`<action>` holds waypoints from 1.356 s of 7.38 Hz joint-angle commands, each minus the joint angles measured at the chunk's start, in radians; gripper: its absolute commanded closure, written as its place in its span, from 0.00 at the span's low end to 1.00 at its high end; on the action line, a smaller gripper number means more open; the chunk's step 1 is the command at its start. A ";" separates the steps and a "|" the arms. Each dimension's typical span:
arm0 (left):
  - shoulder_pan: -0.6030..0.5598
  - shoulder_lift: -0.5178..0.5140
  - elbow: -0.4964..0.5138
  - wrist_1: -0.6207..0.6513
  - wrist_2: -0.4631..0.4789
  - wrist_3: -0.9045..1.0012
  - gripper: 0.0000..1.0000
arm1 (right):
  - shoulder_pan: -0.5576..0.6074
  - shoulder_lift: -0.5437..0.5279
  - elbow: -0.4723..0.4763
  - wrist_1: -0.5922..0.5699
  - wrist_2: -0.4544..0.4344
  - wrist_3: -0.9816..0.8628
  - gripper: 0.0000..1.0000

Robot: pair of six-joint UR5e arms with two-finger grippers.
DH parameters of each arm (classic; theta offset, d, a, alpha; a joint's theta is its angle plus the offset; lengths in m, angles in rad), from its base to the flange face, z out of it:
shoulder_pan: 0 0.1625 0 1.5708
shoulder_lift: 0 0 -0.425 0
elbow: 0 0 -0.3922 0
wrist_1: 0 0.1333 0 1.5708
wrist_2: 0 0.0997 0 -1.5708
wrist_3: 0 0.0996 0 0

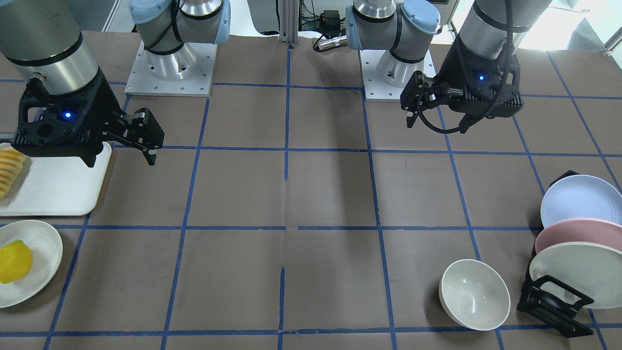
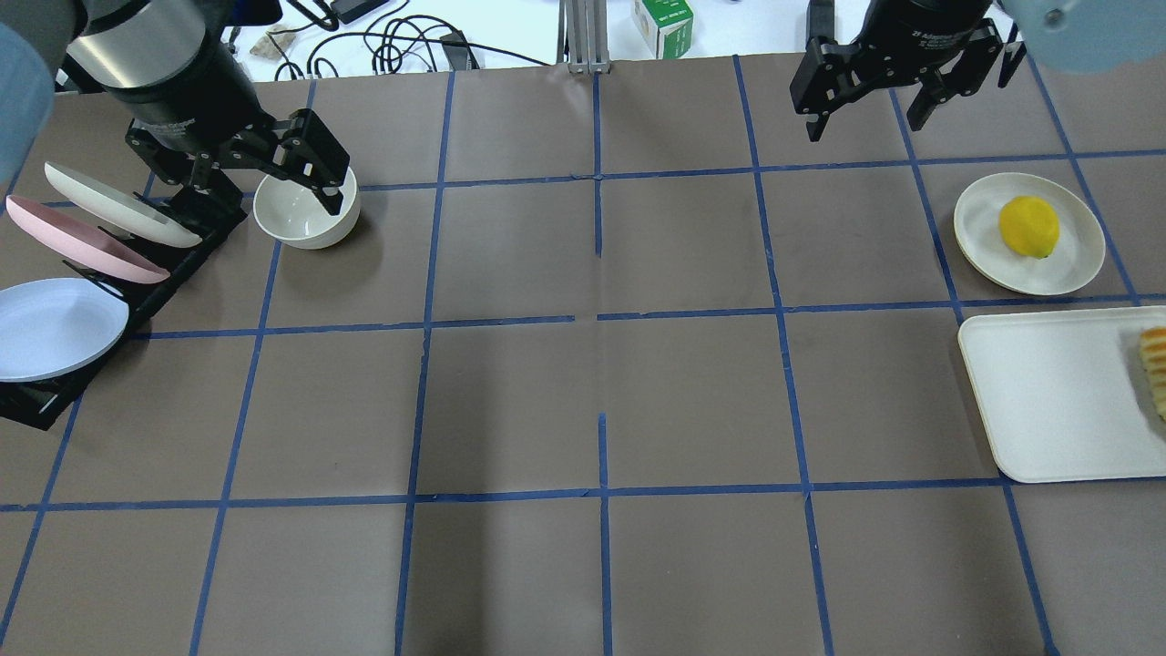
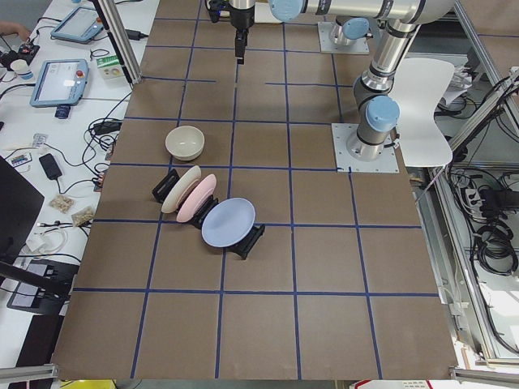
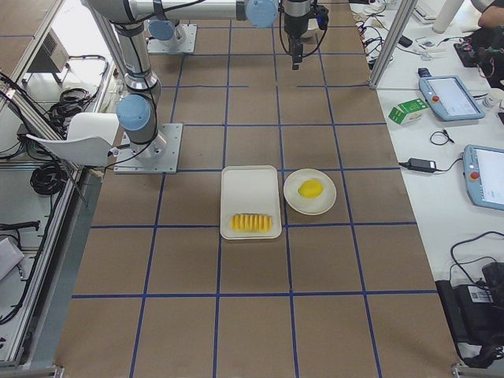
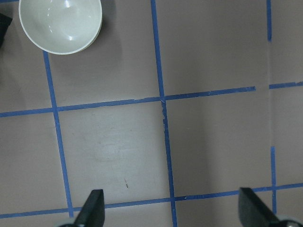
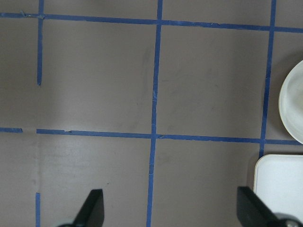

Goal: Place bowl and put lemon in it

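Note:
My right gripper is to grab the yellow lemon by its rounded body (image 1: 14,261) next, to put it in the bowl (image 1: 474,294).
The off-white bowl (image 1: 474,294) stands upright and empty on the table next to the plate rack; it also shows in the overhead view (image 2: 305,210) and at the top left of the left wrist view (image 5: 60,23). The yellow lemon (image 1: 14,262) lies on a shallow white plate (image 1: 46,253), also seen from overhead as lemon (image 2: 1029,226) on plate (image 2: 979,219). My left gripper (image 1: 437,124) hangs open and empty high above the table, back from the bowl. My right gripper (image 1: 121,158) is open and empty, high above the tray's corner, apart from the lemon.
A black rack (image 1: 554,304) holds blue, pink and cream plates (image 1: 578,199) beside the bowl. A white tray (image 1: 63,189) with a ridged, golden-yellow piece of bread (image 1: 9,170) sits next to the lemon's plate. Brown table with blue tape grid lies between them.

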 commanded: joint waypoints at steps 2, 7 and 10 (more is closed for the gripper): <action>-0.002 -0.021 -0.001 0.002 0.000 0.000 0.00 | 0.000 -0.001 0.000 0.001 0.003 -0.004 0.00; 0.191 -0.419 0.148 0.231 -0.003 0.247 0.00 | -0.297 0.093 -0.038 0.000 -0.002 -0.263 0.00; 0.256 -0.582 0.162 0.401 -0.004 0.362 0.00 | -0.465 0.261 -0.015 -0.173 -0.023 -0.549 0.00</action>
